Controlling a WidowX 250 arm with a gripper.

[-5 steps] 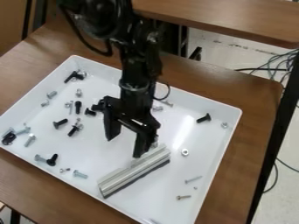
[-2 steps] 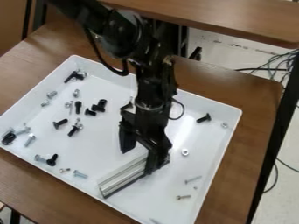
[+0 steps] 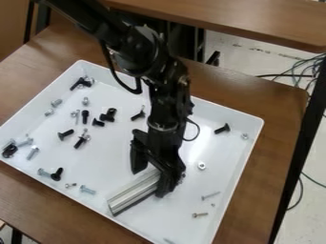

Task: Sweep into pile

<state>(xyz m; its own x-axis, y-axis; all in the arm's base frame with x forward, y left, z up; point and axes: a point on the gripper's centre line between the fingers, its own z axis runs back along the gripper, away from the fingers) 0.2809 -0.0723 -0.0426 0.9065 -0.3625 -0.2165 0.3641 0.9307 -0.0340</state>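
Observation:
My gripper already holds the pale metal bar by one end and should move it across the tray next, to sweep the scattered bolts into a pile.
The gripper is low in the tray, right of its middle, with its two fingers apart. They straddle the upper right part of a silver metal bar, one on each side; whether they touch it I cannot tell. The bar lies at a slant, its lower left end near the tray's front wall, its far end hidden by the gripper. Loose bolts and screws lie scattered, such as a black bolt and a silver bolt at left, and a nut, a black bolt and a screw at right.
The white tray has raised walls all around and stands on a brown table. Another brown tabletop is behind it. Cables lie on the floor at the right.
The gripper has moved right and down from above the middle of the tray onto the bar's upper right part. Black bolts behind it are uncovered. The bar looks unmoved.

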